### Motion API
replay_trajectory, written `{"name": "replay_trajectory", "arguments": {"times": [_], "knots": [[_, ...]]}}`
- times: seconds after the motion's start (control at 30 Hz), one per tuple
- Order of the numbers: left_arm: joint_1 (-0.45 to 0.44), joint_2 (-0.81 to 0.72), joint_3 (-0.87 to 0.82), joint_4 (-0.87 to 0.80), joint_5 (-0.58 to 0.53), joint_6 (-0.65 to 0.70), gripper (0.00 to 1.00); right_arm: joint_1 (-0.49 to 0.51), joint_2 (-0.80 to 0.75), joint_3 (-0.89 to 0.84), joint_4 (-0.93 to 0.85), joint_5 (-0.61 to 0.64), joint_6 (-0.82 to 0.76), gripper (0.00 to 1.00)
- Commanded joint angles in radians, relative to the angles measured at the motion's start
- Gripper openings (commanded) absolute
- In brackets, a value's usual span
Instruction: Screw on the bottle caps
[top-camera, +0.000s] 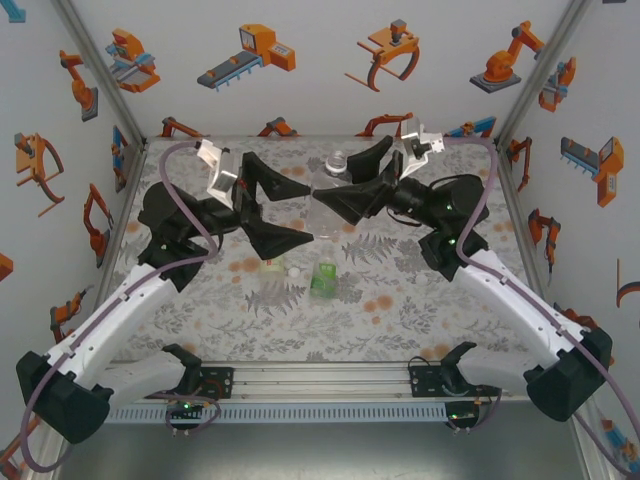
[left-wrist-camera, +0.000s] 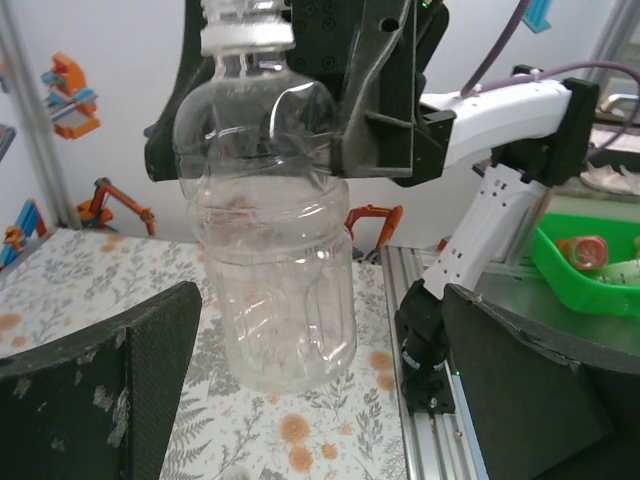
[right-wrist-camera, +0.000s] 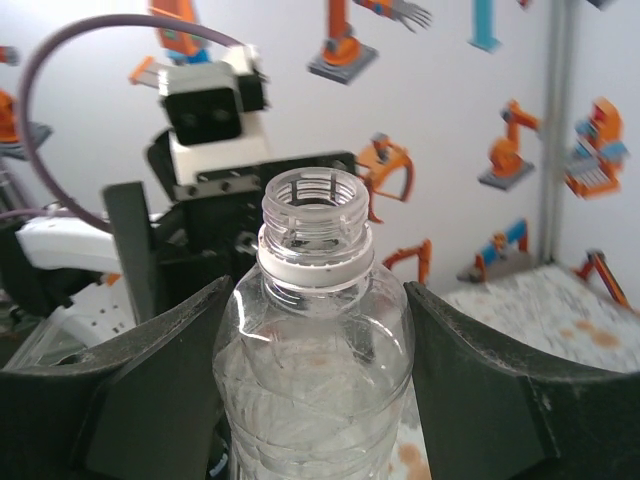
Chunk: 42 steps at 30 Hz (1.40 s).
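The clear bottle needs to be held upright, so my left gripper will grab its lower body (top-camera: 323, 219) (left-wrist-camera: 284, 318) next. My right gripper is then free to screw on the cap.
The unlabelled clear bottle (top-camera: 328, 182) hangs upright above the table, and my right gripper (top-camera: 340, 186) is shut on its body. In the right wrist view both pads press the bottle (right-wrist-camera: 318, 360) below its shoulder, and the threaded neck (right-wrist-camera: 316, 215) stands open with no cap. My left gripper (top-camera: 308, 212) is open beside it. From the left wrist, the bottle (left-wrist-camera: 275, 260) hangs between my spread fingers (left-wrist-camera: 130, 370) without touching either. A green-labelled bottle (top-camera: 323, 280) and a small white cap (top-camera: 295, 271) rest on the table below.
A pale object (top-camera: 270, 264) lies partly under my left gripper. The metal rail (left-wrist-camera: 440, 440) and the right arm's base (left-wrist-camera: 425, 350) run along the near table edge. A green bin (left-wrist-camera: 590, 270) sits beyond it. Enclosure walls close in left, right and back.
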Motion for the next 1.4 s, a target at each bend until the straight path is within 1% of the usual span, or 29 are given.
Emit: {"name": "replay_trajectory", "arguments": {"times": [0.0, 0.07, 0.23, 0.33, 0.43, 0.67, 0.87, 1.03, 1.17, 1.2, 1.23, 1.27, 1.33, 1.37], "knots": [[-0.037, 0.028, 0.056, 0.040, 0.015, 0.050, 1.00, 0.036, 0.023, 0.045, 0.183, -0.045, 0.008, 0.25], [-0.057, 0.044, 0.079, 0.030, 0.018, 0.056, 0.98, 0.054, 0.037, 0.058, 0.205, -0.041, 0.008, 0.25], [-0.075, 0.065, 0.126, -0.020, 0.038, 0.072, 0.93, 0.081, 0.055, 0.066, 0.258, -0.035, 0.012, 0.25], [-0.083, 0.077, 0.153, -0.068, 0.059, 0.088, 0.87, 0.086, 0.056, 0.063, 0.259, -0.031, 0.010, 0.25], [-0.093, 0.089, 0.167, -0.078, 0.066, 0.085, 0.82, 0.089, 0.059, 0.063, 0.260, -0.033, 0.008, 0.25], [-0.098, 0.117, 0.190, -0.116, 0.077, 0.087, 0.77, 0.094, 0.054, 0.060, 0.259, -0.034, 0.009, 0.24], [-0.104, 0.127, 0.201, -0.122, 0.084, 0.087, 0.68, 0.094, 0.052, 0.060, 0.259, -0.036, 0.012, 0.24], [-0.104, 0.125, 0.203, -0.131, 0.087, 0.094, 0.57, 0.094, 0.047, 0.055, 0.260, -0.035, 0.009, 0.24], [-0.104, 0.120, 0.203, -0.142, 0.086, 0.102, 0.53, 0.094, 0.040, 0.047, 0.257, -0.029, 0.009, 0.24], [-0.104, 0.117, 0.204, -0.148, 0.086, 0.105, 0.52, 0.094, 0.037, 0.042, 0.256, -0.024, 0.007, 0.28], [-0.104, 0.117, 0.204, -0.152, 0.086, 0.107, 0.51, 0.094, 0.034, 0.039, 0.254, -0.018, 0.005, 0.34], [-0.104, 0.115, 0.204, -0.156, 0.086, 0.110, 0.51, 0.094, 0.030, 0.036, 0.251, -0.011, 0.003, 0.41], [-0.104, 0.112, 0.203, -0.166, 0.082, 0.117, 0.51, 0.094, 0.016, 0.026, 0.236, 0.000, -0.012, 0.59], [-0.104, 0.109, 0.203, -0.175, 0.079, 0.122, 0.51, 0.094, 0.007, 0.024, 0.219, 0.005, -0.023, 0.64]]}}
